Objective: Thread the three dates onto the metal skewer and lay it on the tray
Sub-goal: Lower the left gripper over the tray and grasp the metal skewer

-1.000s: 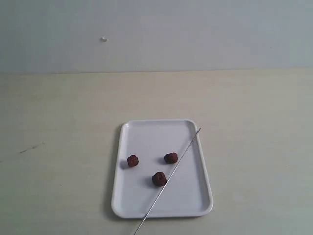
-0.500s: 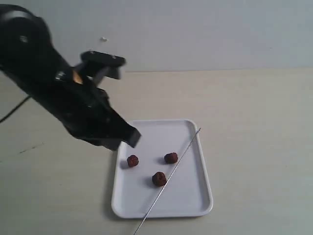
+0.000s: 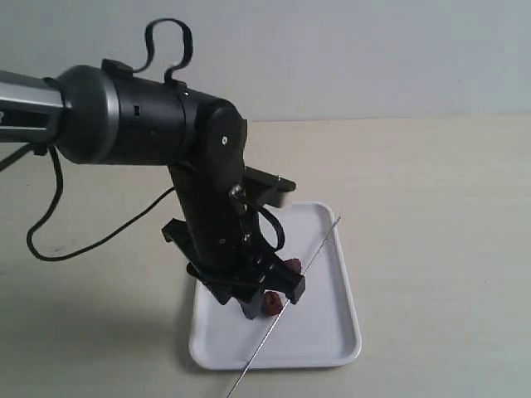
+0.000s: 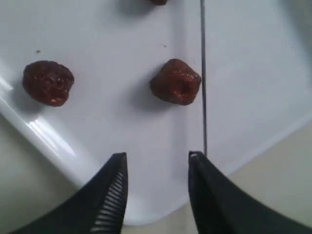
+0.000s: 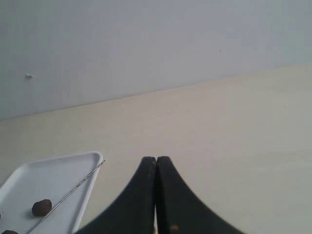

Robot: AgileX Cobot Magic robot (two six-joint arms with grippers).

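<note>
My left gripper's fingers straddle white tray [image 4: 156, 168] beside the metal skewer, so it is too early to close. My left gripper shifts over the skewer and lowers, then closes on the skewer.
The white tray [image 3: 330, 336] lies on the table with the thin metal skewer [image 3: 319, 246] slanting across it, its lower end past the front rim. My left gripper [image 3: 264, 300] hovers open over the tray's front part. Two dates [image 3: 291, 265] [image 3: 272, 304] peek out beside it; the arm hides the third. In the left wrist view the open gripper [image 4: 157, 158] is empty, just short of a date [image 4: 176, 88] that touches the skewer [image 4: 203, 73]; another date [image 4: 48, 82] lies apart. My right gripper [image 5: 156, 160] is shut and empty, away from the tray [image 5: 58, 168].
The pale table top [image 3: 431, 182] runs back to a grey wall [image 3: 348, 50]. The left arm's black body [image 3: 149, 116] and its cable [image 3: 83, 240] reach in over the table's left half.
The left arm has swung in from the left and come down over the tray, hiding one date. The dates and skewer have not moved.
</note>
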